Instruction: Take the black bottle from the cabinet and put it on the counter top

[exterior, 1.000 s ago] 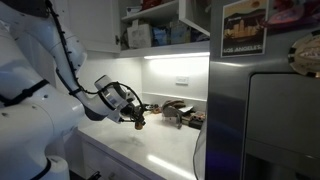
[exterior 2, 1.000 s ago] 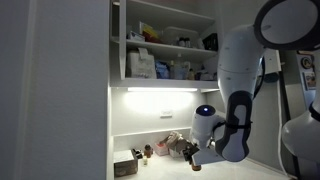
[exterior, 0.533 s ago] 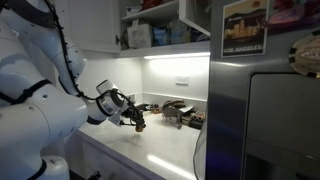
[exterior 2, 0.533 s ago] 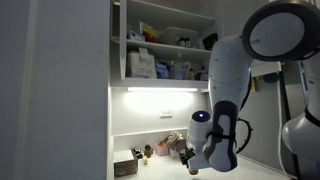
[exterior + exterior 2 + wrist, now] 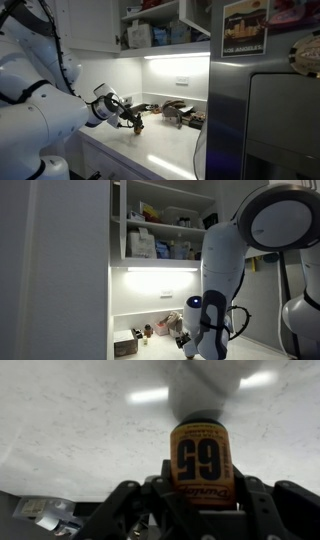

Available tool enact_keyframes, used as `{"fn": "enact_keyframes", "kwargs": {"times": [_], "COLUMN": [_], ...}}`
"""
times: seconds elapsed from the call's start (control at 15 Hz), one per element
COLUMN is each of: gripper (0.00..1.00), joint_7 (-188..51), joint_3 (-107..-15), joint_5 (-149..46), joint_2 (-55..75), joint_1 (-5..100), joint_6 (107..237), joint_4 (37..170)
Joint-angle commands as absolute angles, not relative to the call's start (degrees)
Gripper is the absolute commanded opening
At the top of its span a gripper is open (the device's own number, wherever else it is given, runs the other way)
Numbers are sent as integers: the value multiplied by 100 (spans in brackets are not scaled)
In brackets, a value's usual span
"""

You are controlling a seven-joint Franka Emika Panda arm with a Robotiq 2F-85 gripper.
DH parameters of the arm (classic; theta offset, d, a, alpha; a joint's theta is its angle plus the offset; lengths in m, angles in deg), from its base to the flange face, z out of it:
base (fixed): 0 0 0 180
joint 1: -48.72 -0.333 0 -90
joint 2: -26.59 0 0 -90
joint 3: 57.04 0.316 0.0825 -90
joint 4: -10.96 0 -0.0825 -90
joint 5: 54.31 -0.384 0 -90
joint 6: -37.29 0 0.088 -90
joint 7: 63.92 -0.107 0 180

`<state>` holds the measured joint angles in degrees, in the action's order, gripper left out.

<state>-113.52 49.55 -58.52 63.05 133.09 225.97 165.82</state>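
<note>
The black bottle's lower end meets the white counter top (image 5: 141, 138) (image 5: 203, 400) below the fingers, so it is time for my gripper to release the black bottle now.
The black bottle (image 5: 201, 455) is a small dark bottle with an orange label, held between the jaws in the wrist view, its dark base pointing at the white counter top (image 5: 70, 430). My gripper (image 5: 135, 118) is shut on it, low over the counter top (image 5: 160, 150) in an exterior view. The bottle (image 5: 138, 124) shows there as a dark spot at the fingertips. In an exterior view the gripper (image 5: 186, 342) is largely hidden behind the arm. The white cabinet (image 5: 160, 225) hangs above with its shelves of boxes, also visible from another side (image 5: 165, 25).
Dark clutter of tools and small containers (image 5: 180, 113) lies at the back of the counter, also seen along the wall (image 5: 150, 332). A grey steel appliance (image 5: 270, 120) stands beside the counter. A light strip (image 5: 175, 55) glows under the cabinet.
The arm has swung, carrying the gripper and bottle slightly toward the counter's near edge and a little lower. The grip on the bottle has stayed the same.
</note>
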Motion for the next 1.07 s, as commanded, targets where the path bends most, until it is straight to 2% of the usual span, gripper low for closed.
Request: {"fn": "enact_keyframes", "kwargs": {"times": [0.0, 0.07, 0.27, 0.53, 1.0], "gripper": [77, 79, 99, 100, 100], "joint_7": [-11115, -11097, -11006, -10847, -9988], "joint_3": [5147, 5126, 5026, 4736, 2474], "joint_5": [-6210, -6262, -6363, -6415, -6502], "joint_2": [6469, 6483, 6509, 6394, 6457], "joint_1": [13458, 13425, 13313, 13174, 11727], "joint_6": [22698, 22674, 22641, 22586, 22153], "joint_4": [16512, 16519, 16570, 16559, 16259]}}
